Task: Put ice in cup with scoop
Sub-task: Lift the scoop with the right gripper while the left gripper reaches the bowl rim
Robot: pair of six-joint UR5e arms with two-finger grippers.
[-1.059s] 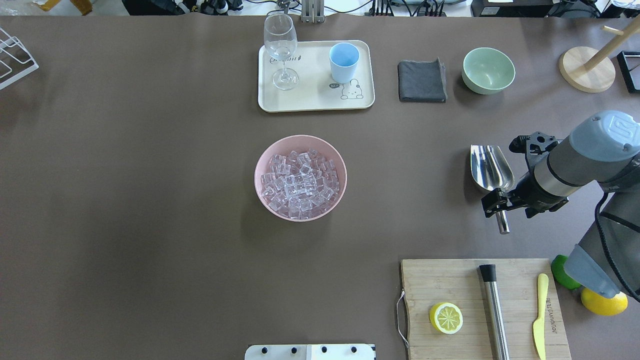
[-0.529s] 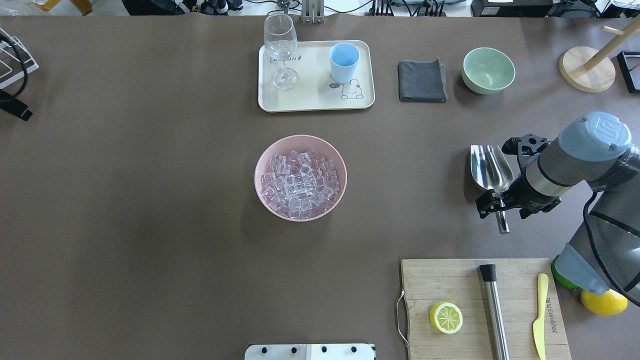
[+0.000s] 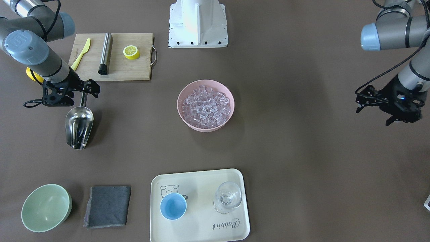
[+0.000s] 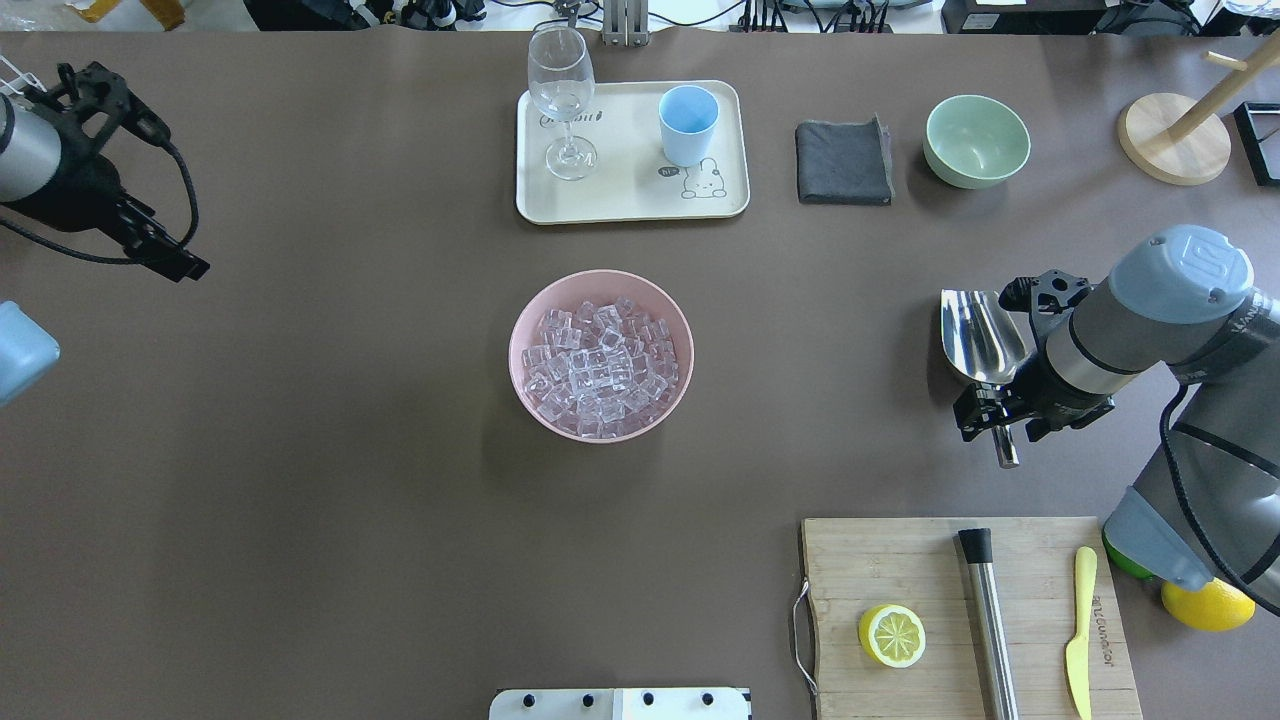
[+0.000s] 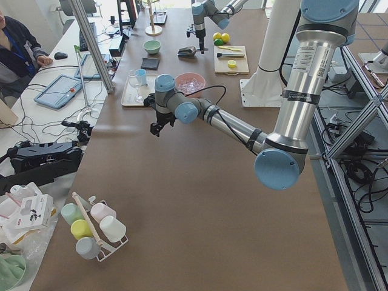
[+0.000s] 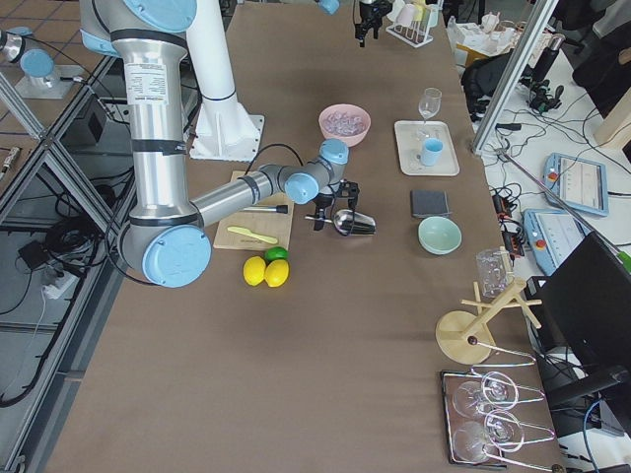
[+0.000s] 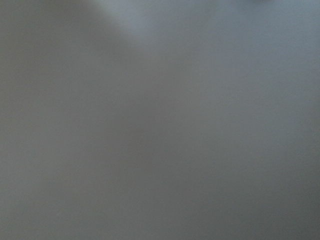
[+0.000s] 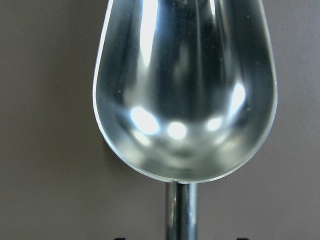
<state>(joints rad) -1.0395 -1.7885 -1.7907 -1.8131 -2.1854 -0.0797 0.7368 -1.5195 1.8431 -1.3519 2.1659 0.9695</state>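
I need to grab the scoop next with my right gripper by its thin handle (image 3: pixel 84 99), because the scoop's bowl (image 3: pixel 79 126) is rounded and wider than the gripper's open fingers.
The steel scoop (image 4: pixel 980 335) lies on the table at the right, its handle pointing toward the robot. It fills the right wrist view (image 8: pixel 185 90). My right gripper (image 4: pixel 1000 418) is low over the handle, jaws open on either side of it, also in the front view (image 3: pixel 83 92). The ice (image 4: pixel 600 360) fills a pink bowl (image 4: pixel 522 325) at mid-table. The light-blue cup (image 4: pixel 688 125) stands empty on a cream tray (image 4: pixel 630 205) at the far side. My left gripper (image 4: pixel 185 262) hangs open and empty over the far left of the table.
A wine glass (image 4: pixel 562 90) stands on the tray beside the cup. A grey cloth (image 4: pixel 845 162) and a pale green bowl (image 4: pixel 976 140) lie right of the tray. A cutting board (image 4: pixel 900 560) near the robot holds a half lemon, a steel rod (image 4: pixel 988 620) and a yellow knife.
My left arm has come into view from the left edge. My right gripper has shifted slightly left along the scoop's handle. The scoop has not moved.
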